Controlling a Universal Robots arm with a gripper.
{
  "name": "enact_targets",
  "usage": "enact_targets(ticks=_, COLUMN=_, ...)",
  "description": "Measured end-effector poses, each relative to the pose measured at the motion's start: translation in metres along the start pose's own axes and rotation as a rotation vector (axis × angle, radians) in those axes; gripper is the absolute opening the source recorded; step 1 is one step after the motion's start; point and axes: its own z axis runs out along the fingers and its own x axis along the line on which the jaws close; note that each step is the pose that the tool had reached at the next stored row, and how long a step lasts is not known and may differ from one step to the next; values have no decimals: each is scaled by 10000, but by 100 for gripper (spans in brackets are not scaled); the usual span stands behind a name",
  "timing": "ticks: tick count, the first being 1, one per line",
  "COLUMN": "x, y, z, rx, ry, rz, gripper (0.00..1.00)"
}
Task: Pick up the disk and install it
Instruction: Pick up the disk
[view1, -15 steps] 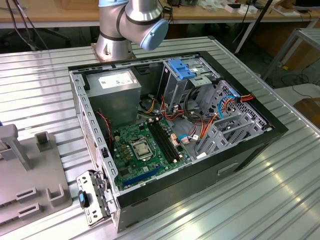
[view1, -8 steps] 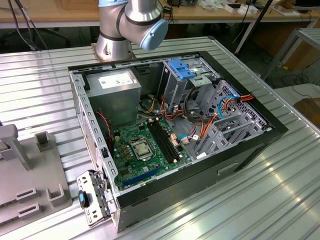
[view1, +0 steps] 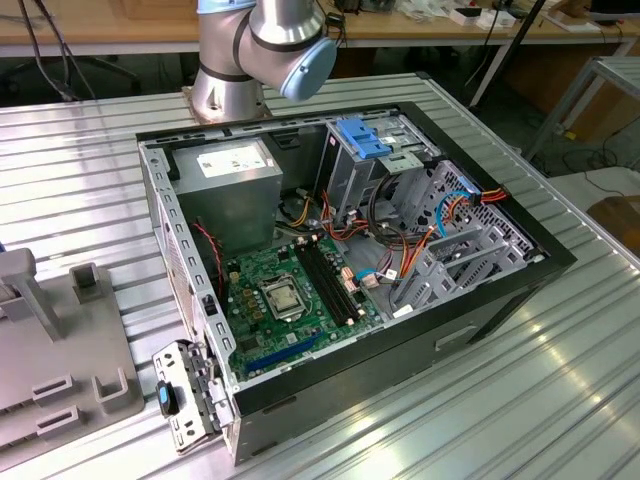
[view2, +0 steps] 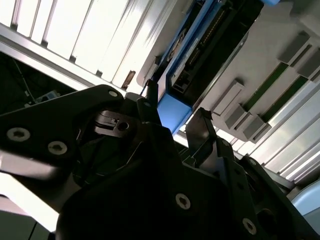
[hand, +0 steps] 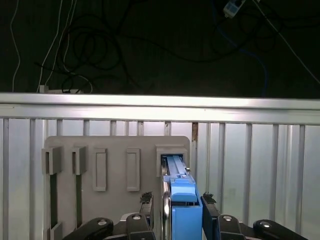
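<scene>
My gripper should grab the two exposed broad sides of the disk (hand: 182, 200) next, as the grey holder's slot closes around one end.
The disk (hand: 182, 200) stands on edge in a slot of the grey holder plate (hand: 115, 150), with its bright blue carrier (view2: 172, 112) facing my wrist cameras. My gripper (hand: 177, 204) is open and straddles the disk, one dark finger (hand: 146, 202) on each side of it. In the second wrist view the gripper (view2: 175, 112) has its fingertips (view2: 202, 122) level with the blue end tab, with a thin gap showing on one side. Part of the grey holder plate (view1: 60, 380) shows at the exterior view's left edge.
The open computer case (view1: 500, 300) lies on the ribbed metal table, with the motherboard (view1: 290, 295), a grey power-supply box (view1: 225, 175), a light-blue latch plate (view1: 365, 140) and a drive cage (view1: 470, 240) inside. The table's edge rail (hand: 160, 107) runs just beyond the holder.
</scene>
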Motion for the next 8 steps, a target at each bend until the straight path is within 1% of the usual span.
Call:
enact_targets(ticks=3, x=4, y=-14, z=17, rx=-3, ry=-18, rz=20, gripper=50)
enact_targets(ticks=5, x=4, y=-17, z=29, rx=-61, ry=-17, rz=69, gripper=50)
enact_targets(ticks=6, x=4, y=-20, z=36, rx=-130, ry=-17, rz=136, gripper=50)
enact_targets(ticks=7, x=5, y=-22, z=37, rx=-158, ry=-15, rz=166, gripper=50)
enact_targets(ticks=8, x=5, y=-24, z=38, rx=-162, ry=-15, rz=183, gripper=50)
